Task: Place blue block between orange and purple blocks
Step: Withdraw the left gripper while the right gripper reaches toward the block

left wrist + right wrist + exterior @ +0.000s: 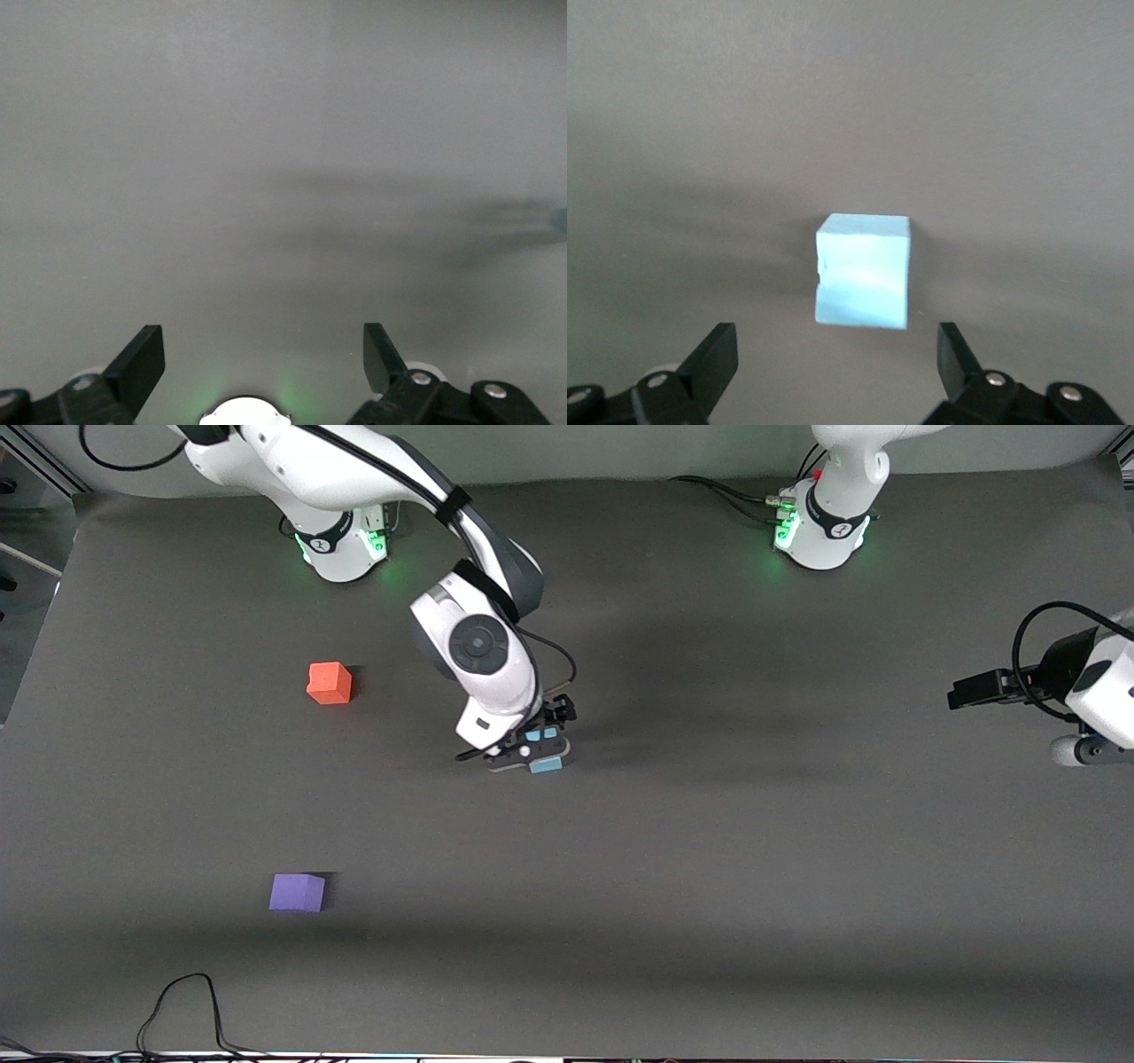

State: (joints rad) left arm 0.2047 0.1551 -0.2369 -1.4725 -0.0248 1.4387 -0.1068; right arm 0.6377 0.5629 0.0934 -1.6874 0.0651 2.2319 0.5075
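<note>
The right gripper grabs the blue block [547, 763] by its sides next. Then it places the blue block between the orange and purple blocks.
The light blue block [547, 763] sits on the grey mat near the table's middle. My right gripper [535, 747] hangs low over it, open. In the right wrist view the blue block [863, 271] lies just ahead of the spread fingers of the right gripper [834, 341], not between them. The orange block [330, 683] rests toward the right arm's end of the table. The purple block [298, 892] lies nearer the front camera than the orange one. My left gripper [261, 341] waits open and empty over the left arm's end of the table; its hand [1083, 749] shows at the view's edge.
A black cable [188, 1005] loops on the mat at the table's front edge, nearer the camera than the purple block. The two arm bases [345, 545] [824, 531] stand along the back. Bare grey mat lies between the orange and purple blocks.
</note>
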